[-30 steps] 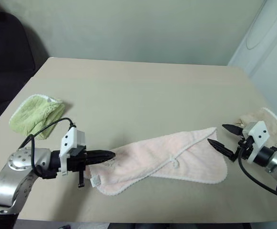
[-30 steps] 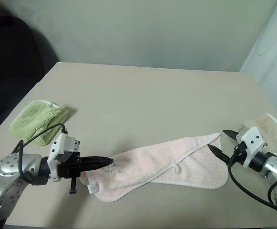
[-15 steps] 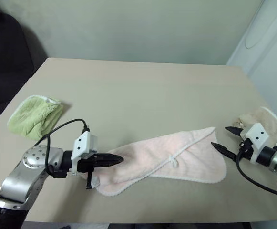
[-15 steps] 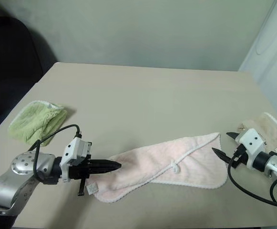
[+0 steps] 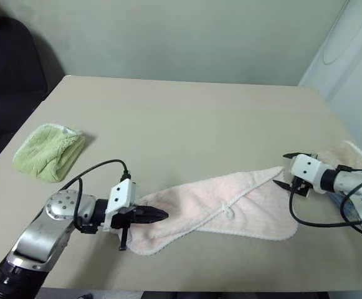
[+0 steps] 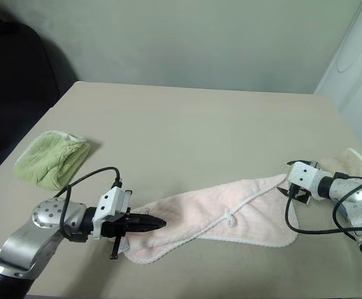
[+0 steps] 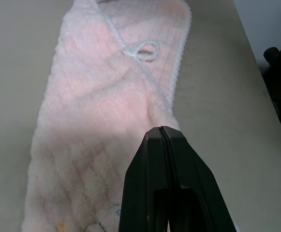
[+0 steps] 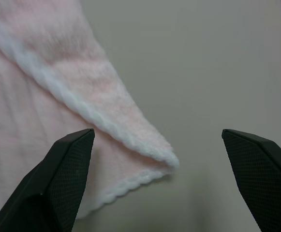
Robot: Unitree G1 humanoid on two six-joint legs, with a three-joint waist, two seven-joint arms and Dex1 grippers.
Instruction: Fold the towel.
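Observation:
The rest of the towel lies slack on the tabletop, and the towel's scalloped corner (image 5: pixel 281 168) sticks out between my right gripper's fingers, so my right gripper should pick up that corner next.
The pale pink towel (image 5: pixel 230 200) lies flat, folded over in a long diagonal strip near the table's front edge, its white loop (image 7: pixel 147 49) near the middle. My left gripper (image 5: pixel 161 215) is shut and hovers just above the towel's left end, pointing right along it. No cloth shows between its fingers (image 7: pixel 160 145). My right gripper (image 5: pixel 284 170) is open at the towel's upper right corner. In the right wrist view that scalloped corner (image 8: pixel 155 150) lies on the table between the two spread fingertips, touching neither.
A folded light green towel (image 5: pixel 48 151) sits at the table's left edge. A beige towel (image 5: pixel 355 154) lies at the right edge, just behind my right arm. The beige table (image 5: pixel 187 118) stretches bare toward the back wall. A dark chair stands off the left side.
My right gripper has moved in toward the towel's upper right corner and rolled. My left gripper has slid a little to the right over the towel's left end.

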